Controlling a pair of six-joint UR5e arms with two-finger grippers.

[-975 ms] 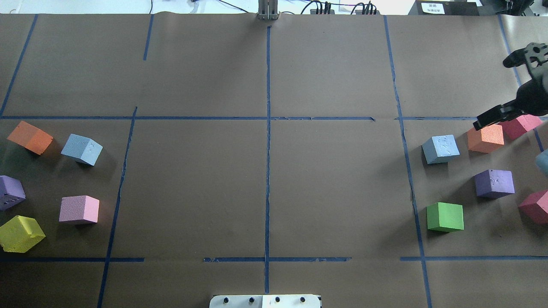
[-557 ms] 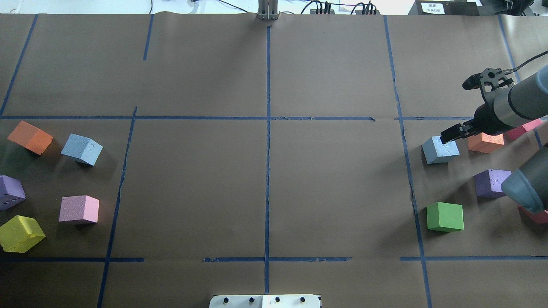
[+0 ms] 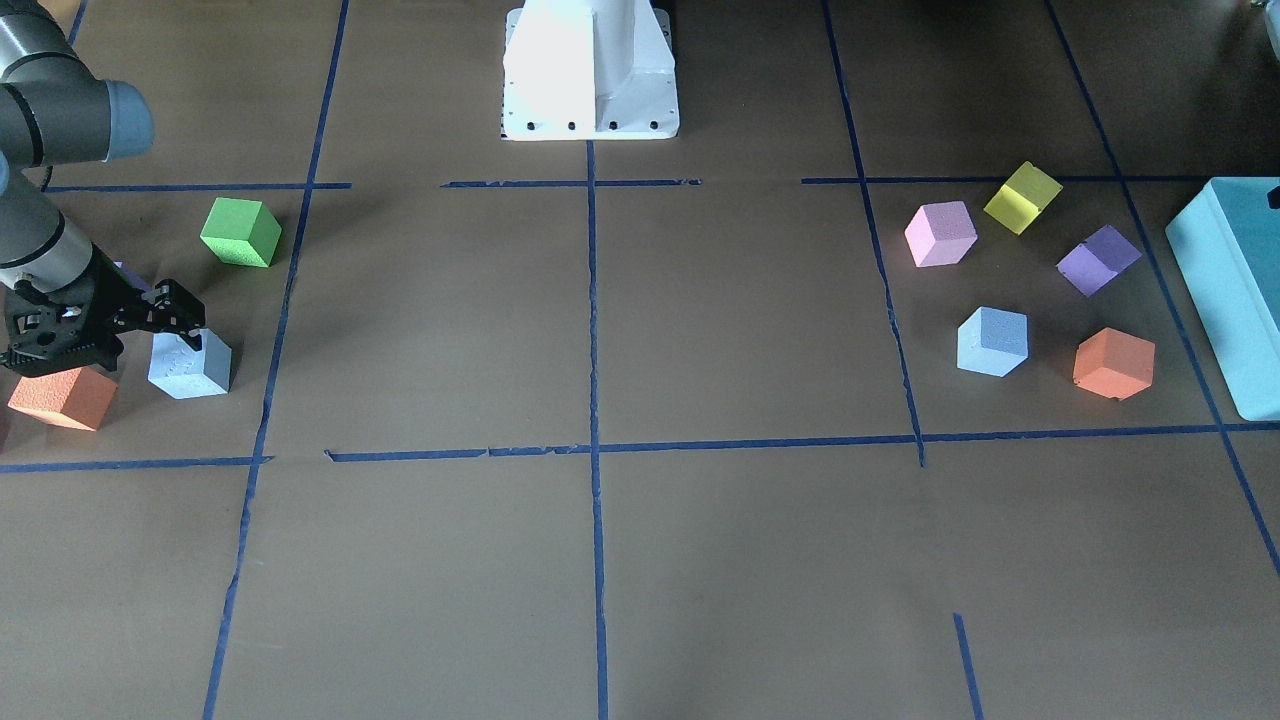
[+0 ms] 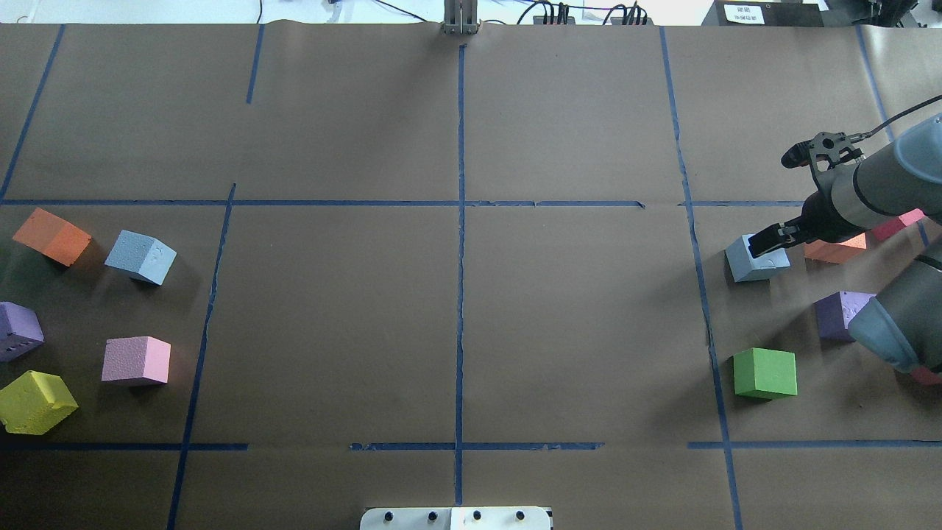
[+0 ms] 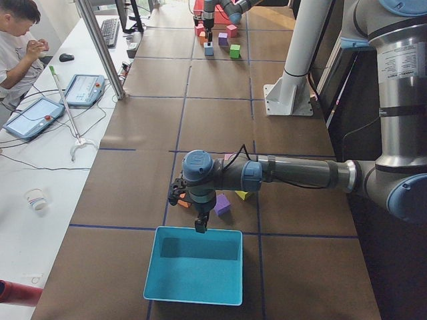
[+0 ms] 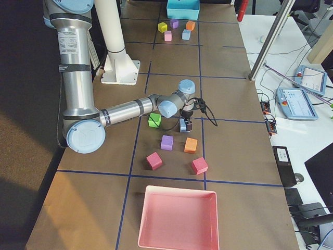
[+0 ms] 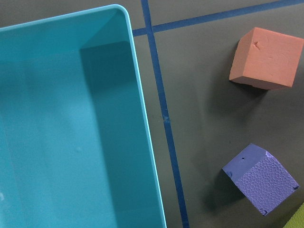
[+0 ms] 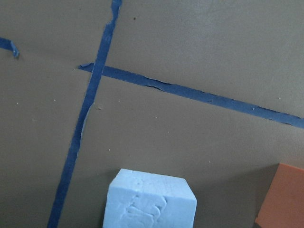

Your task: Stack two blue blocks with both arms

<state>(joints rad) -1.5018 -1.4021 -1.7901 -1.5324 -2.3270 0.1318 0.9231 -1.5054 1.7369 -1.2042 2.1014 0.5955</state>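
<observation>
Next, my right gripper picks up the pale blue block [image 3: 192,366] by two opposite sides to start the stack of blue blocks.
One pale blue block [image 4: 749,263] lies at the right of the overhead view, also in the front view [image 3: 190,365] and the right wrist view [image 8: 149,202]. My right gripper [image 4: 765,243] hovers over its top, fingers apart and empty [image 3: 185,325]. The other blue block [image 4: 140,256] lies far left, also in the front view [image 3: 992,340]. My left gripper [image 5: 200,225] shows only in the exterior left view, at the teal box's rim; I cannot tell whether it is open or shut.
Orange [image 4: 835,250], purple [image 4: 839,315], green [image 4: 765,373] and red cubes surround the right blue block. Orange [image 4: 51,235], purple [image 4: 18,331], pink [image 4: 136,361] and yellow [image 4: 35,401] cubes surround the left one. A teal box [image 7: 71,118] stands at the left end, a pink tray [image 6: 177,219] at the right end.
My right arm has swung left in the overhead view, from above the orange and red cubes to above the pale blue block. The blocks have not moved.
</observation>
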